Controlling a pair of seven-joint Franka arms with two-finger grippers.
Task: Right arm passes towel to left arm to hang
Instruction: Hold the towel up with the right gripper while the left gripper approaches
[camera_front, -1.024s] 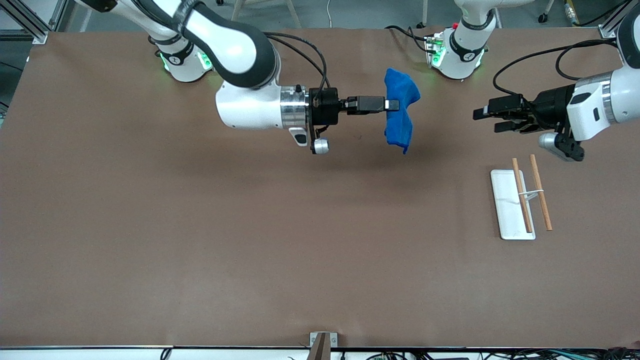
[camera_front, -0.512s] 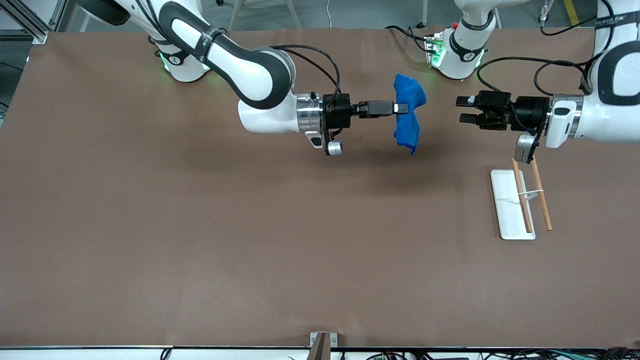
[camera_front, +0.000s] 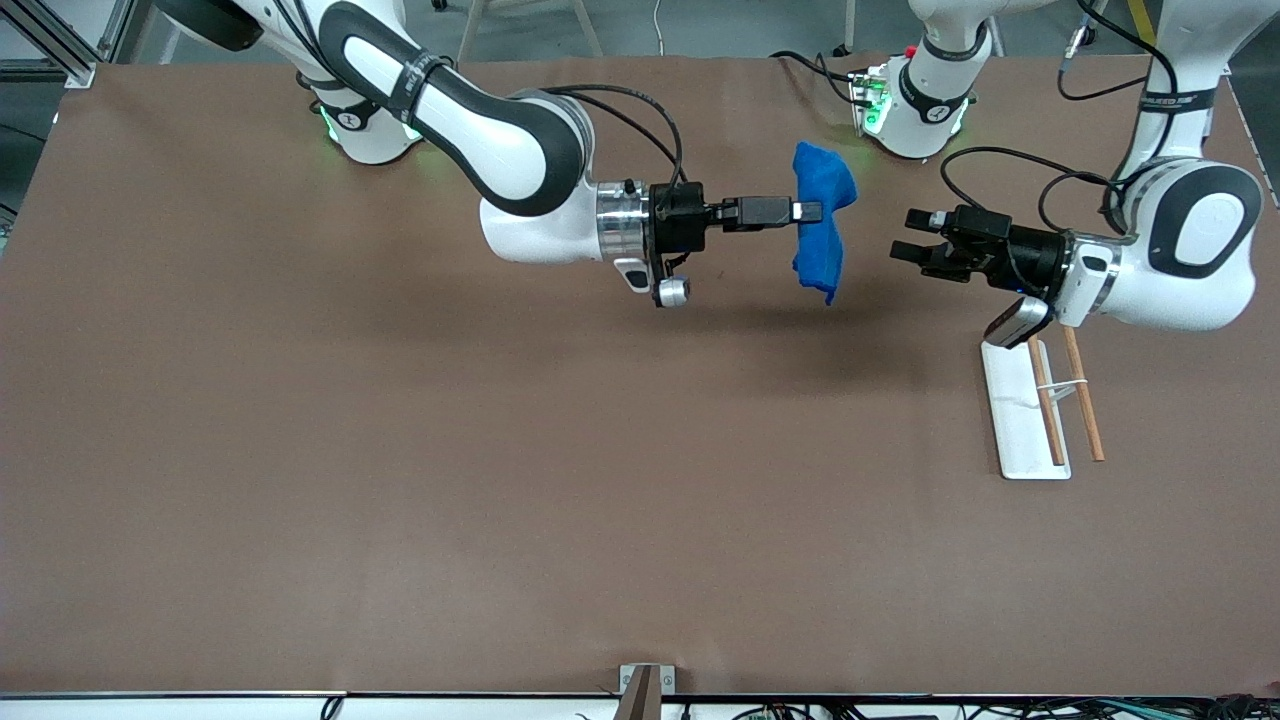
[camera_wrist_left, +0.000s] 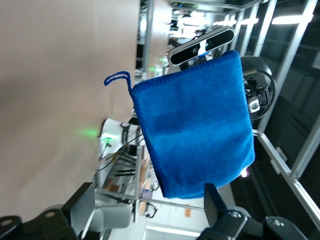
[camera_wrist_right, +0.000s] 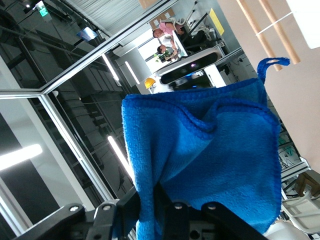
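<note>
My left gripper reaches the towel and grabs the body of its cloth (camera_wrist_left: 192, 145) next, leaving the blue towel's loop (camera_wrist_left: 116, 78) free for hanging.
The royal-blue towel (camera_front: 820, 222) hangs in the air over the table, pinched at one edge by my right gripper (camera_front: 806, 212), which is shut on it. The cloth fills the right wrist view (camera_wrist_right: 210, 160), with its small loop (camera_wrist_right: 272, 64) at one corner. My left gripper (camera_front: 907, 248) is open and empty, a short gap from the towel, pointing at it. In the left wrist view the towel (camera_wrist_left: 195, 130) hangs flat just ahead of the open fingers (camera_wrist_left: 215, 200), its loop (camera_wrist_left: 116, 80) sticking out at a corner.
A white base (camera_front: 1015, 420) with two wooden rods (camera_front: 1084, 400) stands on the table under the left arm's wrist, nearer the front camera than the towel. The left arm's base (camera_front: 915, 100) is close by the towel.
The left gripper has moved toward the towel, closing most of the gap, and its arm has swung over the rod rack. The right gripper with the towel has shifted slightly toward the left arm.
</note>
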